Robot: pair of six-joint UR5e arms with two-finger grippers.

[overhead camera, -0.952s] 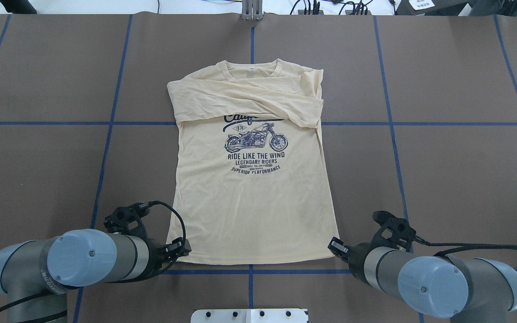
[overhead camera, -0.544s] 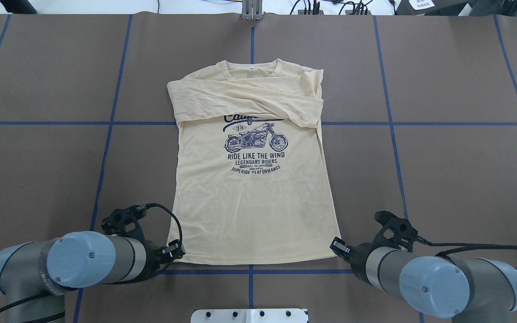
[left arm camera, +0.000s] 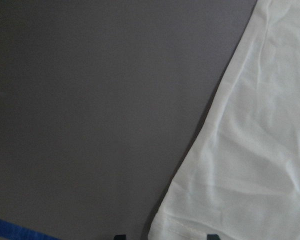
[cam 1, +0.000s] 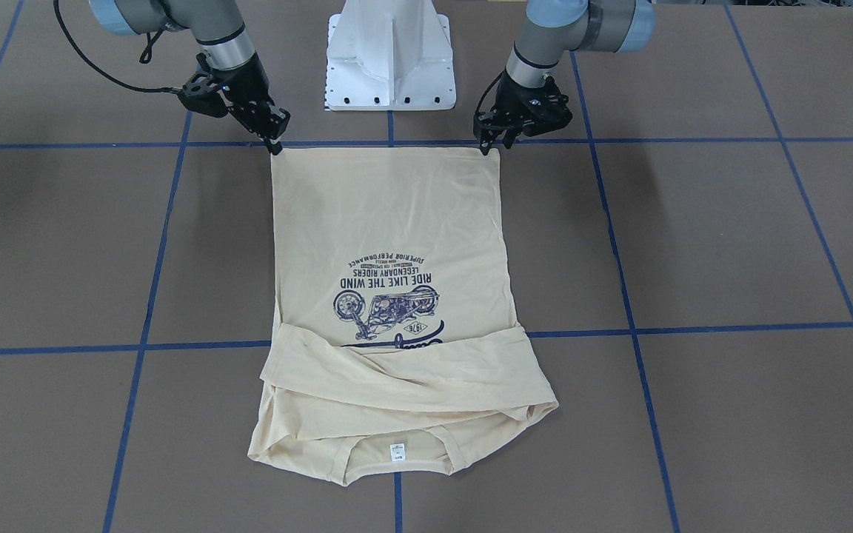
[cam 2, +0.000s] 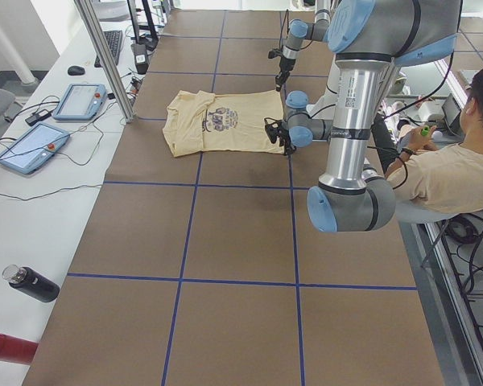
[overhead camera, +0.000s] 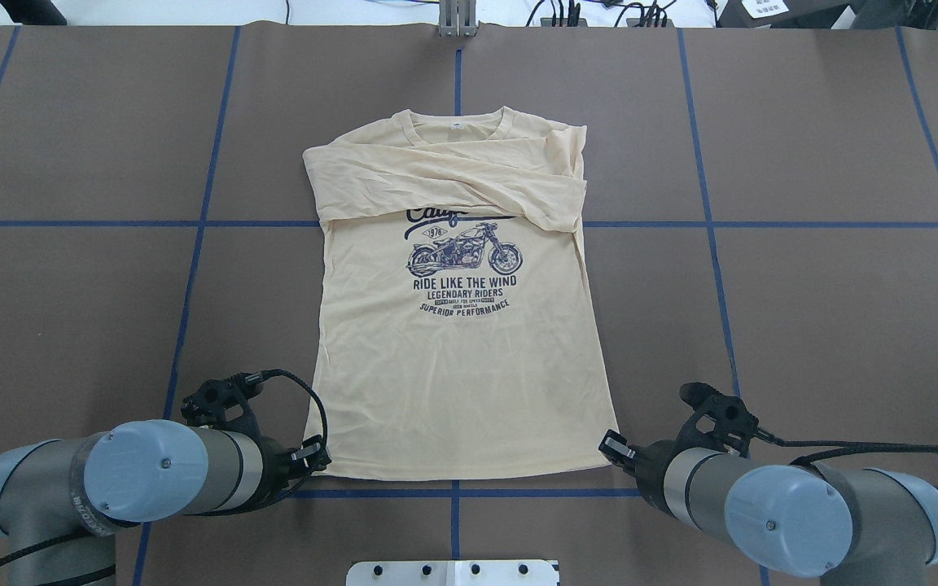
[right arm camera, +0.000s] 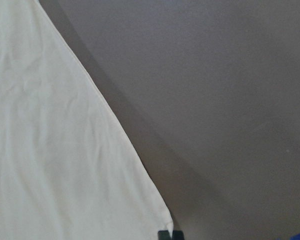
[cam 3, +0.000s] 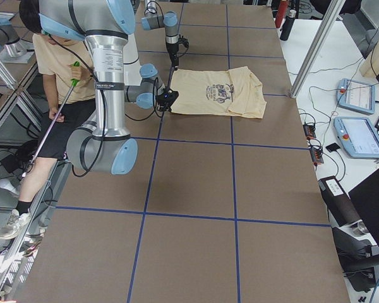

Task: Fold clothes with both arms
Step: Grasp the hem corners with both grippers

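My left gripper will grab the T-shirt by its hem corner [cam 1: 491, 155] [left arm camera: 162, 225] next. It will then fold the lower half of the shirt over the sleeves.
The cream-yellow T-shirt [overhead camera: 453, 366] lies flat, print up, sleeves folded across the chest and collar at the far side; it also shows in the front-facing view [cam 1: 389, 222]. My left gripper [overhead camera: 314, 454] [cam 1: 487, 144] is at the near left hem corner. In the left wrist view [left arm camera: 165, 236] its fingertips stand apart on either side of the hem corner of the T-shirt [left arm camera: 250, 150]. My right gripper [overhead camera: 611, 446] [cam 1: 276, 144] is at the near right hem corner. In the right wrist view [right arm camera: 170, 234] its fingertips are together on the corner tip of the T-shirt [right arm camera: 65, 150].
The white pedestal base [cam 1: 389, 59] stands just behind the hem. Blue tape lines [overhead camera: 192, 224] grid the brown table. An operator [cam 2: 451, 161] sits behind the robot. Tablets [cam 2: 80, 100] and bottles [cam 2: 32, 283] lie on a side bench.
My left gripper has slid a little toward the robot and outward, from over the hem to its corner. My right gripper has barely moved. The shirt lies as before.
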